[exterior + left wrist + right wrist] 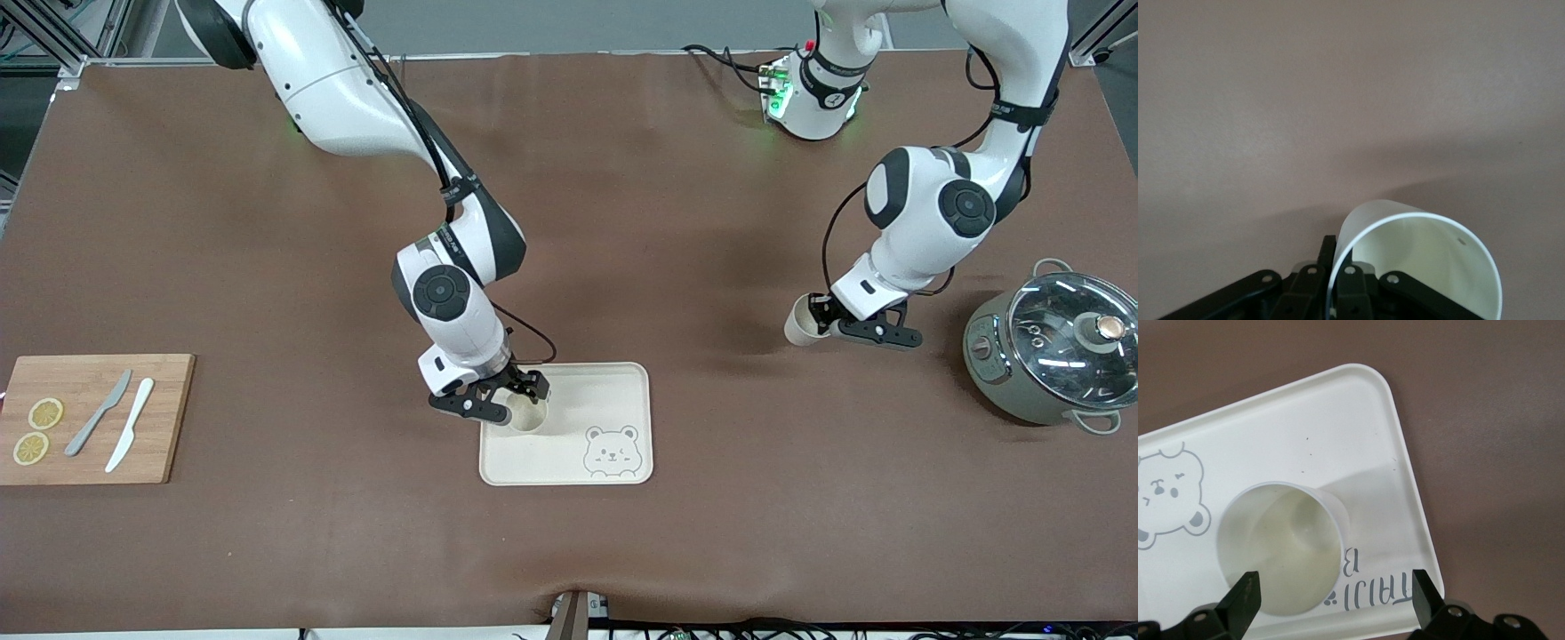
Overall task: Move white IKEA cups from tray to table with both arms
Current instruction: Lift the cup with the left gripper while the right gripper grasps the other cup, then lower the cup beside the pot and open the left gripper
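Observation:
My fingers are on both sides of the cup's side [522, 402] at the height of its rim, above the tray [613, 391], so my right gripper has to go lower before it closes on the cup.
One white cup [528, 416] stands upright on the cream bear tray [613, 391], in the corner toward the right arm's end. My right gripper [503, 397] is open just over this cup. In the right wrist view the cup [1281, 547] sits on the tray [1338, 420], and the open gripper [1335, 595] has its fingertips [1245, 595] spread wide, touching nothing. My left gripper [831, 322] is shut on the wall of the second white cup [802, 325]. It holds the cup tilted over the bare table. The left wrist view shows this cup [1425, 260] pinched in the gripper [1337, 261].
A grey-green pot with a glass lid [1058, 348] stands at the left arm's end of the table. A wooden cutting board [89, 418] with two knives and two lemon slices lies at the right arm's end. A brown mat covers the table.

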Robot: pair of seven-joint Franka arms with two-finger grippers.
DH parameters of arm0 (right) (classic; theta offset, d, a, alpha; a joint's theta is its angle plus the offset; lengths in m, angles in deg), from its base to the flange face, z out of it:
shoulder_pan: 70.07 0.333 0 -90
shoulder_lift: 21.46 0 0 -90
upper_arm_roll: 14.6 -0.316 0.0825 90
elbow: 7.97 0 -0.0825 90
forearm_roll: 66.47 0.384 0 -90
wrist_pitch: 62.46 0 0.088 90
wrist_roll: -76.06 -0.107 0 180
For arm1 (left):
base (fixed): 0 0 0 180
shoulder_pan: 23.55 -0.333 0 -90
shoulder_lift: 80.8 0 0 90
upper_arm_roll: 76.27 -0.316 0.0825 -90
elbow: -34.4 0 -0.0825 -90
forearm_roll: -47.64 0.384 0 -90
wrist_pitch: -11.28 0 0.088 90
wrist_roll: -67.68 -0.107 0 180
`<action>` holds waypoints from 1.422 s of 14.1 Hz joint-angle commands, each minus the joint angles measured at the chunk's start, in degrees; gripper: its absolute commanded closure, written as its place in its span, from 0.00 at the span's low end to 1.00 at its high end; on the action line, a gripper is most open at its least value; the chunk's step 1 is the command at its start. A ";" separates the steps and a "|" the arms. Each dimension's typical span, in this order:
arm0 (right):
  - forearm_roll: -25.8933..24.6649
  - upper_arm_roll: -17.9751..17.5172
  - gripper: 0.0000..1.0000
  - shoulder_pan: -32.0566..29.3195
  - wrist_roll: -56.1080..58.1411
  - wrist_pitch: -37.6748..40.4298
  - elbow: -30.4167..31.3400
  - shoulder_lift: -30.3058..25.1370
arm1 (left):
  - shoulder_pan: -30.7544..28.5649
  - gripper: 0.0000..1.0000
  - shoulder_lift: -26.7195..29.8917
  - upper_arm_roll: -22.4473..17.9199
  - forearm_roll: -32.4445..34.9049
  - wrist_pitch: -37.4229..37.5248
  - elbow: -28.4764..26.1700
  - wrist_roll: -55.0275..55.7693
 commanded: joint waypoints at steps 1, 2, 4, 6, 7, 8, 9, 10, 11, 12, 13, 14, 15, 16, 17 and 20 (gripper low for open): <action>-0.77 0.61 0.00 0.11 -0.79 0.21 -2.05 2.14 | -0.82 1.00 -1.36 0.71 -1.44 -1.28 -0.15 -2.14; -0.86 0.69 0.00 -0.07 -0.79 -0.32 -2.05 2.49 | -0.82 1.00 -1.98 0.71 -1.44 -1.64 -0.07 -2.14; -0.86 0.70 0.00 -0.07 -0.79 -2.16 -1.96 3.19 | -0.91 1.00 -3.38 0.63 -2.14 -2.51 0.02 -2.14; -0.95 0.70 0.00 -0.07 -0.79 -2.34 -1.96 3.55 | -0.91 1.00 -4.79 0.63 -2.67 -3.92 0.28 -2.14; -0.95 0.70 0.00 -0.07 -0.87 -2.34 -1.96 3.63 | -0.82 1.00 -6.02 0.63 -2.67 -4.79 0.89 -2.14; -1.03 0.70 0.00 0.02 -0.79 -2.87 -1.96 3.72 | -0.82 1.00 -7.42 0.63 -2.67 -5.85 1.60 -2.22; -1.82 0.70 0.00 0.02 -0.79 -3.04 -1.96 3.90 | -0.82 1.00 -8.65 0.71 -2.67 -7.51 1.78 -2.22; -2.26 0.70 0.00 0.02 -0.79 -3.05 -1.96 3.99 | -0.74 1.00 -9.62 0.63 -2.67 -9.18 1.78 -2.22; -2.44 0.70 0.00 0.02 -0.87 -3.05 -1.96 4.16 | -0.65 1.00 -10.24 0.63 -2.67 -10.15 1.69 -2.22; -2.44 0.70 0.00 0.02 -0.79 -3.13 -1.96 4.25 | -0.65 1.00 -10.51 0.71 -2.67 -10.51 1.69 -2.22; -2.44 0.70 0.08 0.02 -0.79 -3.05 -1.96 4.25 | -0.56 1.00 -10.51 0.63 -2.67 -10.60 1.69 -2.31; -2.35 0.70 0.27 -0.07 -0.70 -3.05 -2.05 4.25 | -0.47 1.00 -10.69 0.71 -2.67 -10.69 1.78 -2.31; -2.27 0.61 0.43 -0.07 -0.61 -3.05 -2.05 4.25 | -0.47 1.00 -10.95 0.63 -2.67 -10.69 1.78 -2.40; -2.26 0.61 0.57 -0.16 -0.52 -3.05 -2.05 4.25 | -0.39 0.82 -10.95 0.63 -2.67 -10.60 1.78 -2.66; -2.35 0.61 0.66 -0.07 -0.52 -3.05 -2.05 4.25 | -0.38 0.01 -10.95 0.63 -2.32 -10.60 1.87 -3.19; -2.26 0.61 0.89 -0.16 -0.44 -2.96 -2.40 4.25 | -0.65 0.00 -9.73 0.63 -2.41 -10.25 1.69 -4.07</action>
